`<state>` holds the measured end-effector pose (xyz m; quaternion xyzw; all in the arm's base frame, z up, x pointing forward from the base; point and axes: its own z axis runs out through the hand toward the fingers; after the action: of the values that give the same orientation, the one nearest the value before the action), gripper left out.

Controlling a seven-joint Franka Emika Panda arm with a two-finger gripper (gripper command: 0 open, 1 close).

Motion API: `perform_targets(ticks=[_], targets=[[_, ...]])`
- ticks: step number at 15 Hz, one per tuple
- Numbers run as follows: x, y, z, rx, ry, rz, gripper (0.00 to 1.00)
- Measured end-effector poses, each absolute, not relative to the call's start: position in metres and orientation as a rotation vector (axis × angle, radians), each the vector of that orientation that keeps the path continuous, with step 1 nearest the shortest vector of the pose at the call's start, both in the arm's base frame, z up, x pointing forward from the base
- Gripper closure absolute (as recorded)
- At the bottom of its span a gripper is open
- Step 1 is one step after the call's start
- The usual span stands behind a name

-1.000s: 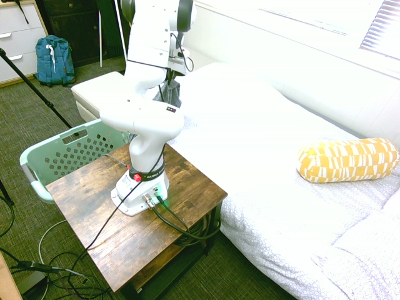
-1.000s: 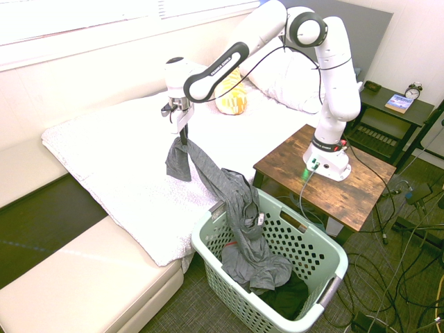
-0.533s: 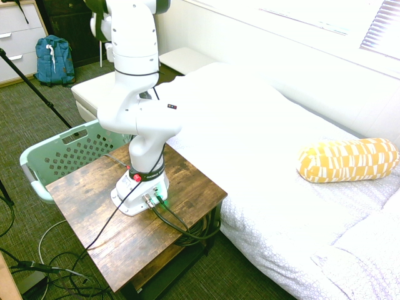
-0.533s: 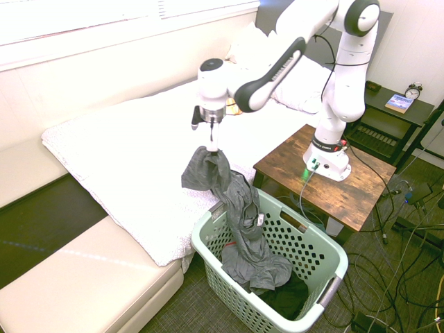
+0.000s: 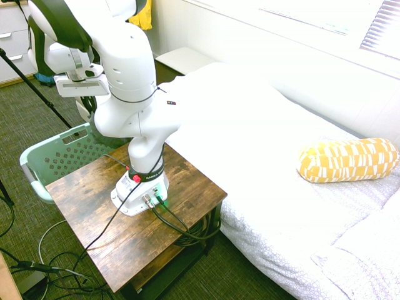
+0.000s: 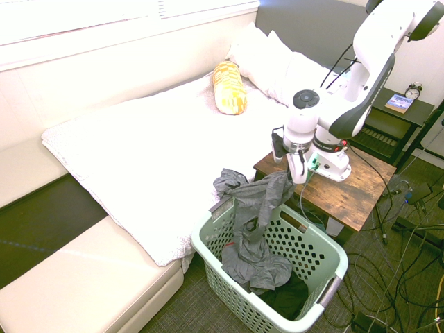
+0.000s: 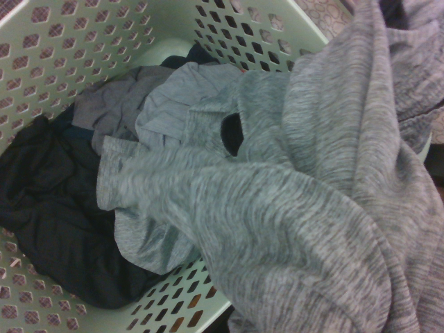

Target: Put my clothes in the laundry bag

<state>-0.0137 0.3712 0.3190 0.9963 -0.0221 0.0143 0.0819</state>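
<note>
The grey garment's lower folds hang inside the basket over the dark clothes (image 6: 286, 300), so the garment would stay in the basket. My gripper needs to let go of it.
The laundry bag (image 6: 326, 258) is a mint-green perforated basket on the floor between the bed and the wooden table; its rim also shows in the first exterior view (image 5: 37, 156). My gripper (image 6: 295, 172) hangs above the basket's far side, shut on a grey garment (image 6: 258, 198). The garment is bunched over the rim nearest the bed and trails down inside. In the wrist view the grey garment (image 7: 312, 208) fills most of the picture over the basket wall (image 7: 104, 48). Dark clothes (image 6: 286, 300) lie on the basket's bottom, and the wrist view shows these dark clothes (image 7: 48, 208) too.
The wooden table (image 6: 361, 194) stands right behind the basket. The white bed (image 6: 139, 146) with a yellow bolster (image 6: 229, 87) lies to the basket's other side. A cream bench (image 6: 90, 277) runs at the foot. A nightstand (image 6: 388, 111) holds a book and a clock.
The arm has swung from above the bed to above the basket by the table, carrying the grey garment. The cloth, stretched out before, now hangs bunched over the rim.
</note>
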Motion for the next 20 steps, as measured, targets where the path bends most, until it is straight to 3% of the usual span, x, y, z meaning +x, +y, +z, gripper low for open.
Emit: perform_targets(ticks=[14,20], targets=[[0.001,0.371,0.327,2.968,-0.092,0.037,0.0],[0.214,0.353,0.4,3.037,-0.479,0.179,0.0]])
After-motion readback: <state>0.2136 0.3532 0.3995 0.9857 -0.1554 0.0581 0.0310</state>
